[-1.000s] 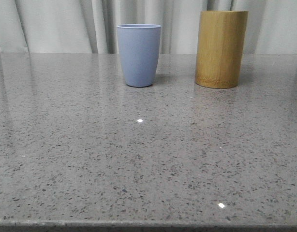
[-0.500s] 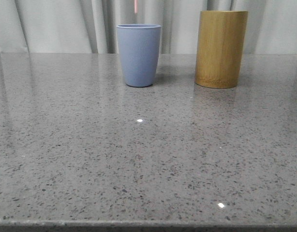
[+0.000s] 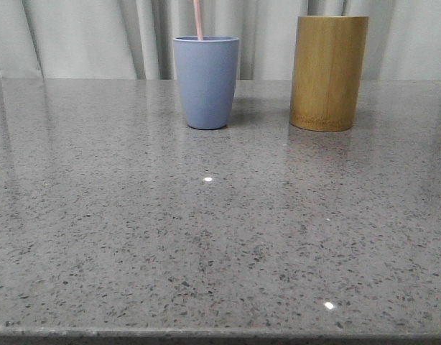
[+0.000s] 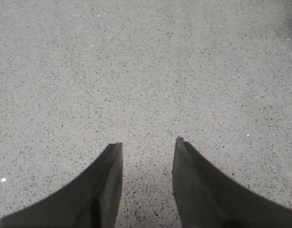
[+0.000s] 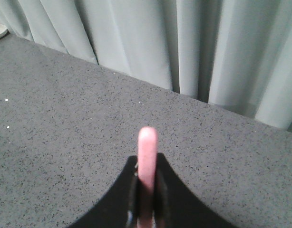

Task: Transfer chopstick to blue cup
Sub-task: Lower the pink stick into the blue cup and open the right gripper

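Observation:
I should open my right gripper now, because the pink chopstick [image 3: 197,19] reaches down inside the blue cup's rim [image 3: 219,40] in the front view.
The blue cup [image 3: 206,81] stands upright at the back of the grey table. A pale pink chopstick [image 3: 197,19] comes down from the top edge of the front view into the cup's mouth; its lower end is hidden inside. In the right wrist view my right gripper [image 5: 147,159] is shut on the pink chopstick [image 5: 147,152], whose tip sticks out past the fingertips. My left gripper [image 4: 147,145] is open and empty over bare speckled table. Neither gripper shows in the front view.
A taller yellow-brown bamboo cylinder [image 3: 328,72] stands to the right of the blue cup. Pale curtains [image 3: 77,36] hang behind the table's back edge. The table's front edge [image 3: 220,333] runs along the bottom of the front view.
The pink chopstick has come down from above: absent one second ago, just its tip above the cup half a second ago, now reaching into the cup's mouth.

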